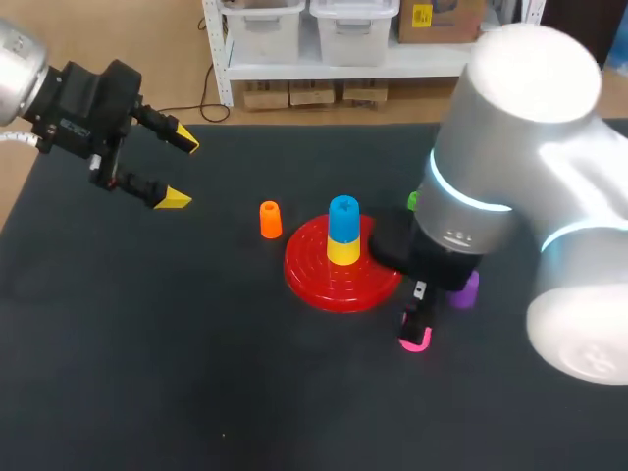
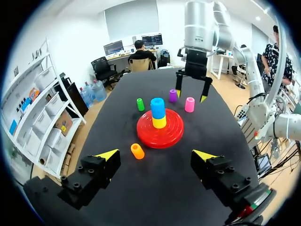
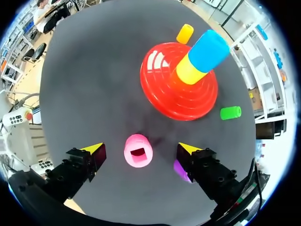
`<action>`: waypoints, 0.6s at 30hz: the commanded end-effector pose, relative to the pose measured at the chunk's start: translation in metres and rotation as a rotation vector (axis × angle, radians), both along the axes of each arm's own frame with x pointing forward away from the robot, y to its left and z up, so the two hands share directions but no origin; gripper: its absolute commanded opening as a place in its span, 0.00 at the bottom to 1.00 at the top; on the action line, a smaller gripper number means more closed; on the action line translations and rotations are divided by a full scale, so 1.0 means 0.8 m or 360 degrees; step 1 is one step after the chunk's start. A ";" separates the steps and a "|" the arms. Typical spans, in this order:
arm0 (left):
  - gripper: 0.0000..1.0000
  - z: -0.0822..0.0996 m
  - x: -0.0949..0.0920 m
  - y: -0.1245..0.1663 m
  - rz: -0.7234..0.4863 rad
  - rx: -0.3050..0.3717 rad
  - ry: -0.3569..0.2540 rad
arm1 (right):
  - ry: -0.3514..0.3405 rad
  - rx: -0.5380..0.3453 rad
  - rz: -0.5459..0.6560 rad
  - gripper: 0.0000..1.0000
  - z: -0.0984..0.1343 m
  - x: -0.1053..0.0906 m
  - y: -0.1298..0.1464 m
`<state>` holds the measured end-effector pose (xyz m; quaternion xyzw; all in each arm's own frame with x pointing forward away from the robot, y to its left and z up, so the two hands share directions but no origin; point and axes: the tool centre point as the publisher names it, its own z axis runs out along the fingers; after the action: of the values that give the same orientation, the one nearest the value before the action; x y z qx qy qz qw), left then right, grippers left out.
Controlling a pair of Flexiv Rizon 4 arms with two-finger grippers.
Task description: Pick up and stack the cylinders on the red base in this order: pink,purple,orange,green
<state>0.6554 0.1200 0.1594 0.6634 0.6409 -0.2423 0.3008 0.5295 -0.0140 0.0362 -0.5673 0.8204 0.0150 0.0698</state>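
Next, my right gripper grabs the pink cylinder's round side (image 1: 417,340) (image 3: 137,142), to stack the pink cylinder onto the blue one.
The red base (image 1: 319,280) holds a yellow cylinder (image 1: 343,251) with a blue one (image 1: 343,218) on top. The pink cylinder (image 3: 138,150) stands upright on the table between the spread fingers of my right gripper (image 3: 141,149), which is open and touches nothing. The purple cylinder (image 3: 178,168) is just beside one right fingertip. The orange cylinder (image 1: 270,219) stands left of the base, and the green one (image 2: 140,104) stands behind it. My left gripper (image 1: 181,171) hovers open and empty at the far left.
My right arm's large body (image 1: 520,147) covers the table's right side and hides most of the green cylinder in the head view. Bare black table (image 1: 196,373) lies in front of the base and to its left.
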 end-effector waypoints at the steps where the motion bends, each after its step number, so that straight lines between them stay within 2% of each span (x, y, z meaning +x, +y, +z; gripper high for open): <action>1: 1.00 -0.001 0.001 0.001 -0.0004 -0.0002 0.0000 | -0.0008 -0.0043 0.0007 1.00 -0.008 0.003 0.004; 11: 1.00 -0.001 0.001 0.001 -0.0004 -0.0002 0.0000 | 0.0015 -0.0065 -0.0044 1.00 -0.020 0.002 -0.014; 18: 1.00 -0.001 0.001 0.001 -0.0004 -0.0002 0.0000 | 0.0042 -0.0066 -0.0032 1.00 -0.025 0.002 -0.012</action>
<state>0.6554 0.1200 0.1594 0.6634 0.6409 -0.2423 0.3008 0.5297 -0.0254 0.0170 -0.5598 0.8271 0.0031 0.0491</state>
